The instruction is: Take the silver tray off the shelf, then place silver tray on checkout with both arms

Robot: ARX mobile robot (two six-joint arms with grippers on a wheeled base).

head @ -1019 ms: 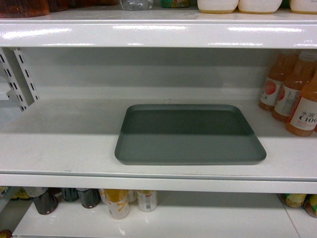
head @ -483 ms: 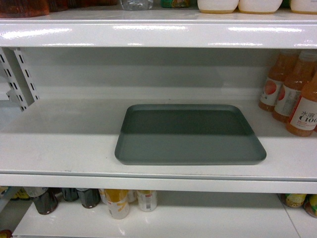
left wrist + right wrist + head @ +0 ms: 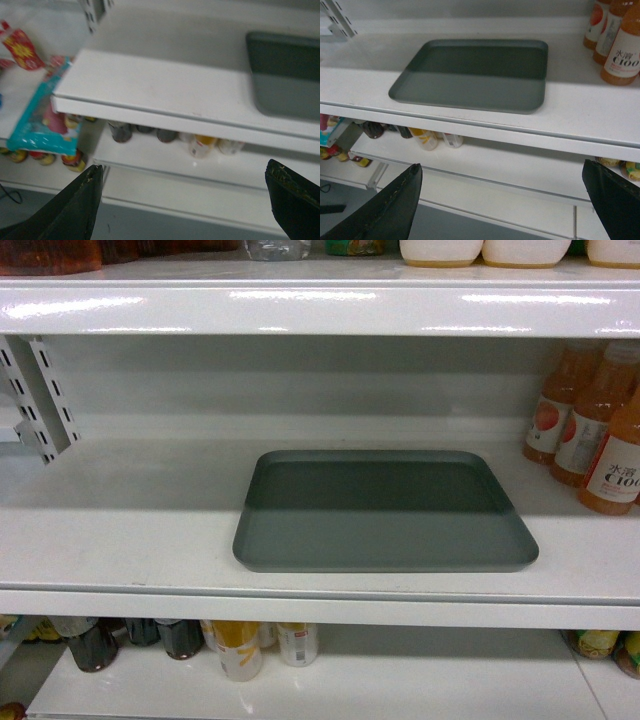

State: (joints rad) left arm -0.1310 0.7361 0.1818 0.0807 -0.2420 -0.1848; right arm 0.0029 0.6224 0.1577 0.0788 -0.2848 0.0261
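Next, my left gripper grabs the grey-green tray by its short side rim (image 3: 250, 510) to take the tray off the shelf (image 3: 130, 520) with both arms.
The tray (image 3: 385, 512) lies flat on the white shelf (image 3: 120, 530), a grey-green rectangle with a low rim, its front edge near the shelf's lip. It also shows in the right wrist view as the tray (image 3: 472, 75) and at the top right of the left wrist view as the tray (image 3: 287, 75). My left gripper (image 3: 182, 172) is open, below and in front of the shelf, left of the tray. My right gripper (image 3: 501, 169) is open too, below the shelf's front edge, with nothing between its fingers. No arm shows in the head view. The checkout is out of view.
Orange juice bottles (image 3: 600, 430) stand on the shelf just right of the tray. The shelf board above (image 3: 320, 305) hangs low over it. A slotted upright (image 3: 35, 395) is at the back left. A few bottles and cans (image 3: 235, 645) stand on the lower shelf, which is mostly empty; snack packs (image 3: 37, 115) lie left.
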